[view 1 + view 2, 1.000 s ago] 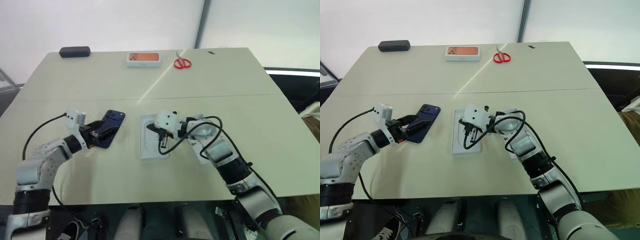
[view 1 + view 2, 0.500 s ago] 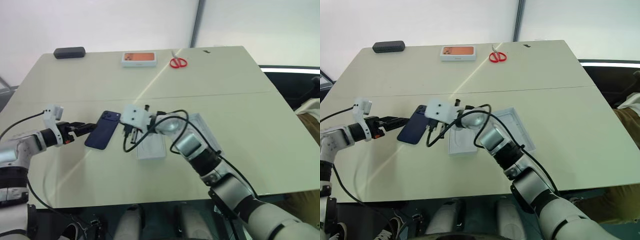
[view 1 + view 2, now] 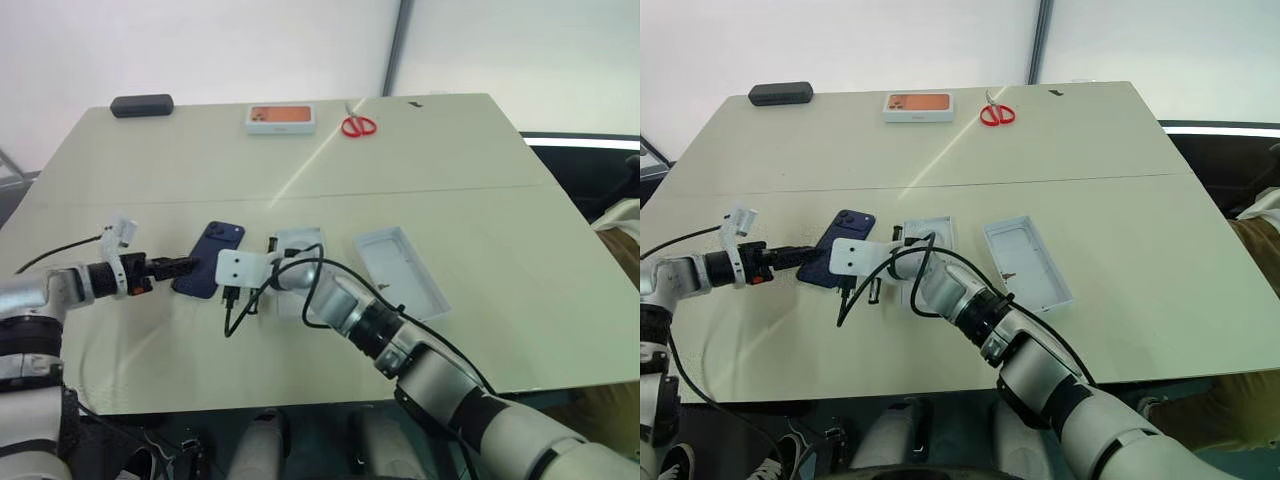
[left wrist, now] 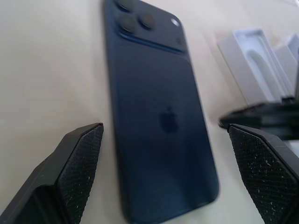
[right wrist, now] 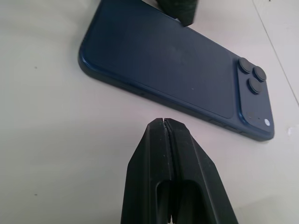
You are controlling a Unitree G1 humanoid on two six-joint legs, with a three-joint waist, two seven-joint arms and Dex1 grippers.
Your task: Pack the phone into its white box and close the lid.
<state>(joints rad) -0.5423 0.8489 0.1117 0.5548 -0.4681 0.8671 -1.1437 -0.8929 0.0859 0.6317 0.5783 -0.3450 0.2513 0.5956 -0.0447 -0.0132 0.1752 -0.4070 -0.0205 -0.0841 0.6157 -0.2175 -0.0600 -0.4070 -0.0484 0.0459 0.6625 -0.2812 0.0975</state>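
Note:
I will next grab the phone (image 3: 210, 272) with my left gripper by one of its long sides. Then it can be packed into the dark blue phone's white box (image 3: 298, 240).
The dark blue phone (image 3: 210, 272) lies back up on the table, its camera cluster at the far end. My left gripper (image 3: 185, 268) is open, its two fingers (image 4: 77, 158) on either side of the phone's near end (image 4: 161, 126). My right gripper (image 5: 163, 122) is shut and empty, its tip low over the table just short of the phone's long edge (image 5: 168, 60). The white box (image 3: 297, 243) sits just right of the phone, partly behind my right arm. Farther right, the lid (image 3: 400, 272) lies open side up.
At the table's far edge are a black oblong case (image 3: 142, 105), a white box with an orange picture (image 3: 281, 118) and red scissors (image 3: 359, 126). Black cables (image 3: 240, 310) hang from my right wrist over the table, near the phone.
My right gripper has swept left from above the white box to the phone's side, and the lid is now uncovered. My left gripper has turned and sunk slightly at the phone's near end.

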